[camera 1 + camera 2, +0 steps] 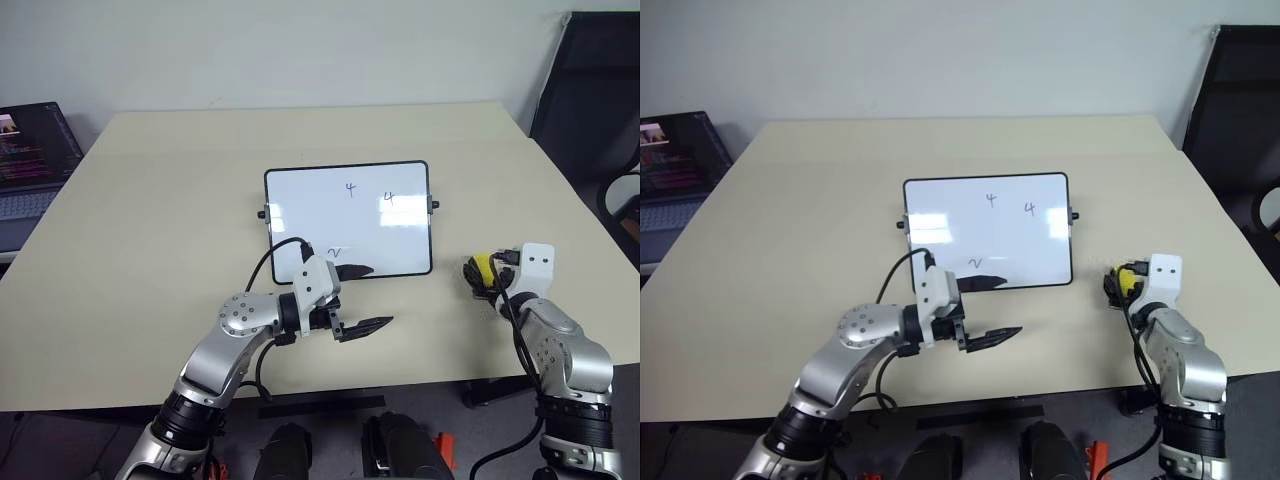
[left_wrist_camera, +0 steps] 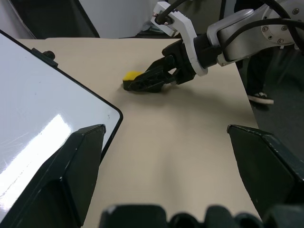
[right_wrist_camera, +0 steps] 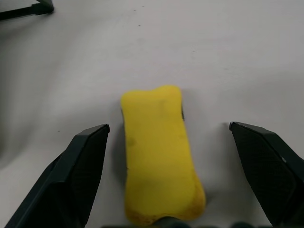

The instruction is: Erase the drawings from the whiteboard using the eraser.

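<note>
The yellow eraser would be caught by my right gripper, which needs to close: my fingers reach down beside the eraser.
The whiteboard stands tilted on its stand in the middle of the table. The drawings on it are a "4", a second "4" and a "v" near its front edge. To the right of the board the yellow eraser rests on the table. My right gripper is open, one finger on each side of the eraser with a gap on both sides. My left gripper is open at the board's front edge, pointing right, with one finger over the board. The left wrist view shows the eraser at the right gripper's tips.
A laptop sits at the table's far left edge. A black chair stands beyond the right side. The table's front edge runs just under my arms.
</note>
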Robot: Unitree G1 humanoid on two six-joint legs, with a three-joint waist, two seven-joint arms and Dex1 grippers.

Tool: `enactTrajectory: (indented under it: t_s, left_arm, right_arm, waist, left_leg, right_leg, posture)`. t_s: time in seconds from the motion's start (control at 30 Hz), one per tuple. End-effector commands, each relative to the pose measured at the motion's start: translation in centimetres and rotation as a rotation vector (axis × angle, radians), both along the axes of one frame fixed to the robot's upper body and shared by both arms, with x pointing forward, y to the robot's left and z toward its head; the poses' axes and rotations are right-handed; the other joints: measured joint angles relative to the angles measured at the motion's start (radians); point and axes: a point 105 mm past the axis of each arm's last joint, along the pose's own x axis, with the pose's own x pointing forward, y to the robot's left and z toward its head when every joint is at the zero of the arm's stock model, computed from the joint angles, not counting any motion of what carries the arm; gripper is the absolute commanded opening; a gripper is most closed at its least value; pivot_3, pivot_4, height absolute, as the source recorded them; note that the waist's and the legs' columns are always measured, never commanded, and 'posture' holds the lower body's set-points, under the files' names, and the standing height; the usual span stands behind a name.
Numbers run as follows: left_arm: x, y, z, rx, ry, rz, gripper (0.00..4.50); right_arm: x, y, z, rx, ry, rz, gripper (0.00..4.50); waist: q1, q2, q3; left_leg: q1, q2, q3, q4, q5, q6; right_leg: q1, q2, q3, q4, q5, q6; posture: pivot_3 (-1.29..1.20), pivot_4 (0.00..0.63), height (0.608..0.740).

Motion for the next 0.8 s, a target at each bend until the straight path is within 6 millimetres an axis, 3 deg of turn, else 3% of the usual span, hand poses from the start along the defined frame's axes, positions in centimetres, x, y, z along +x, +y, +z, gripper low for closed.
enactTrajectory:
  t_s: [0.03,0.27,0.3,0.57,0.8]
  left_arm:
    - [-0.1,-0.2,1.2,-0.020,-0.046,-0.010,4.50]
    - [0.0,-0.1,1.4,-0.021,-0.051,-0.009,4.50]
    - [0.0,-0.2,1.4,-0.021,-0.051,-0.008,4.50]
    - [0.4,0.0,1.4,-0.020,-0.060,0.024,4.50]
    - [2.8,0.7,1.6,-0.071,-0.113,0.269,4.50]
  right_arm:
    - [0.1,-0.5,0.8,0.024,-0.024,-0.030,3.87]
    - [0.1,-0.4,0.6,0.028,-0.020,-0.039,1.43]
    - [0.1,-0.4,0.7,0.027,-0.020,-0.039,1.31]
    - [0.3,0.1,1.5,-0.037,-0.052,-0.004,1.30]
    - [0.0,2.2,4.4,-0.169,-0.233,0.121,1.30]
  waist:
    - [0.000,0.000,0.000]
    - [0.000,0.000,0.000]
    - [0.000,0.000,0.000]
    - [-0.001,0.000,0.000]
    - [-0.001,0.000,0.000]
  left_leg:
    - [0.000,0.000,0.000,0.000,0.000,0.000]
    - [0.000,0.000,0.000,0.000,0.000,0.000]
    - [0.000,0.000,0.000,0.000,0.000,0.000]
    - [0.000,0.000,0.001,0.000,0.000,0.000]
    - [0.000,0.000,0.001,0.000,0.000,0.000]
  right_leg:
    - [0.000,0.000,0.000,0.000,0.000,0.000]
    - [0.000,0.000,0.000,0.000,0.000,0.000]
    - [0.000,0.000,0.000,0.000,0.000,0.000]
    - [0.000,0.001,0.000,0.000,0.000,0.000]
    - [0.000,0.001,0.001,-0.001,0.000,0.001]
  posture:
    - [0.00,0.150,0.740]
    - [0.00,0.150,0.740]
    - [0.00,0.150,0.740]
    - [0.00,0.150,0.740]
    - [0.00,0.150,0.740]
